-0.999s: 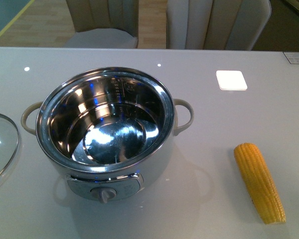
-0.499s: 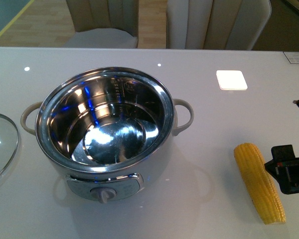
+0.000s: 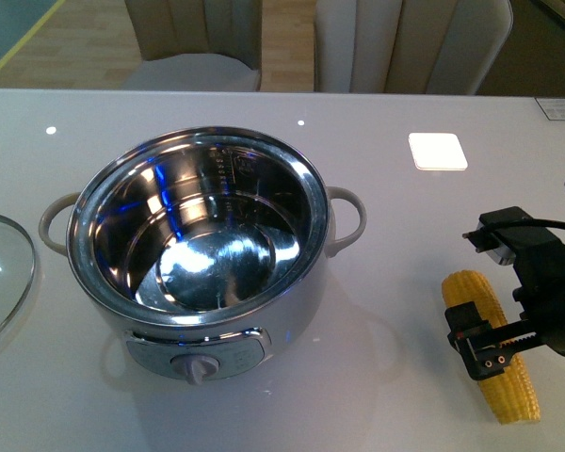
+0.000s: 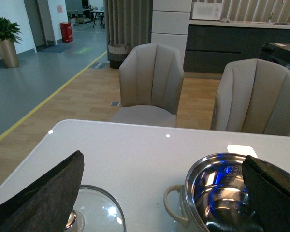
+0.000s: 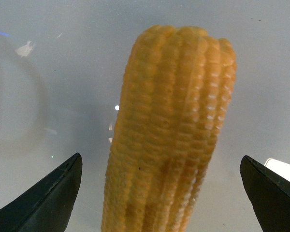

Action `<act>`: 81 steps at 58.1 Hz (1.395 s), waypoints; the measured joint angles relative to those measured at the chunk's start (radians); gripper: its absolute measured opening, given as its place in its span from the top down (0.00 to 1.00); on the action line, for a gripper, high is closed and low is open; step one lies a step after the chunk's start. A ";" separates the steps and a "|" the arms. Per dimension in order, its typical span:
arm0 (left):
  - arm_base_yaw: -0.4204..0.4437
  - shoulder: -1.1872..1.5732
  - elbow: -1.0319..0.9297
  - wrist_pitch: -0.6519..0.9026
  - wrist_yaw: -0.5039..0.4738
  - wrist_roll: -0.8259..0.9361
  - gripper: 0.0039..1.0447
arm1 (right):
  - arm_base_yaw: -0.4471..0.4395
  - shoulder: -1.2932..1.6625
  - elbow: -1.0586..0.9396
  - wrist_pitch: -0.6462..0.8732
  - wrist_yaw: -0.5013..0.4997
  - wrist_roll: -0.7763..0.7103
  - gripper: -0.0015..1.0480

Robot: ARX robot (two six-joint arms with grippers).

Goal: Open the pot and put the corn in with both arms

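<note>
The corn (image 3: 471, 292) needs to go into the open pot. My right gripper will next grab the corn around its middle (image 3: 490, 344).
The pot (image 3: 315, 202) stands open at the table's centre-left, its steel inside empty, its knob facing me. The corn (image 3: 471, 292) lies on the table to its right, cut end nearest me. My right gripper (image 3: 490, 347) hovers over the corn's middle, open. In the right wrist view the corn (image 5: 169, 130) lies between the spread fingertips (image 5: 48, 203) without touching them. My left gripper (image 4: 159, 203) is open and empty, out of the front view. It looks over the pot (image 4: 217, 193) and the glass lid (image 4: 94, 212).
The glass lid (image 3: 0, 273) lies flat at the table's left edge. A white square (image 3: 438, 151) of light is reflected in the table behind the corn. Two chairs (image 4: 152, 82) stand beyond the far edge.
My right arm has come in from the right edge of the front view and moved over the corn. The pot, lid and corn have not moved.
</note>
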 joint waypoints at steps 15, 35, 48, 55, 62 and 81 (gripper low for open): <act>0.000 0.000 0.000 0.000 0.000 0.000 0.07 | 0.006 0.066 0.016 0.010 0.011 -0.019 0.29; 0.000 0.000 0.000 0.000 0.000 0.000 0.07 | -0.023 -0.023 -0.054 0.025 -0.044 -0.059 0.67; 0.000 0.000 0.000 0.000 0.000 0.000 0.07 | 0.000 -0.335 -0.092 -0.049 -0.160 -0.005 0.76; 0.000 0.000 0.000 0.000 0.000 0.000 0.07 | 0.079 -0.476 -0.039 -0.073 -0.207 0.133 0.78; 0.000 0.000 0.000 0.000 0.000 0.000 0.07 | 0.150 -0.495 0.025 -0.074 -0.217 0.245 0.78; 0.000 0.000 0.000 0.000 0.000 0.000 0.07 | 0.334 -0.325 0.315 -0.088 -0.209 0.573 0.78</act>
